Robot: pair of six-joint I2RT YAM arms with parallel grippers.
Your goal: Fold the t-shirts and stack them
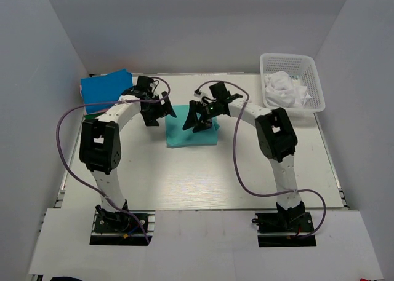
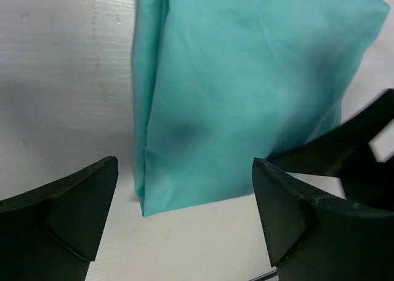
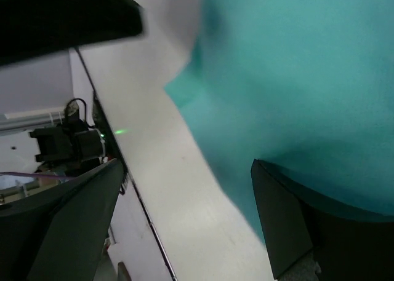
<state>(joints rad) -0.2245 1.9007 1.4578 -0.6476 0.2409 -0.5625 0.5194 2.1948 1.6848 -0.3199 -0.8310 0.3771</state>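
Note:
My left gripper grabs the teal-green t-shirt by its side edge nearest the bright blue t-shirt (image 2: 146, 122) next, layers together, to stack it still folded.
A teal-green t-shirt (image 1: 192, 136) lies folded into a neat rectangle in the middle of the white table (image 1: 203, 179). My left gripper (image 1: 165, 114) hovers open just off the shirt's far left corner, with nothing between its fingers. In the left wrist view the folded teal-green t-shirt (image 2: 246, 90) fills the upper frame, its corner above the open left gripper (image 2: 184, 216). My right gripper (image 1: 194, 120) stands open over the shirt's right half. In the right wrist view the teal-green t-shirt (image 3: 301, 72) passes under the right-hand finger of the open right gripper (image 3: 184, 225).
A folded bright blue t-shirt (image 1: 107, 88) lies at the back left corner. The white lattice basket (image 1: 288, 57) at the back right holds a crumpled white t-shirt (image 1: 284, 89). White walls close in the table on three sides.

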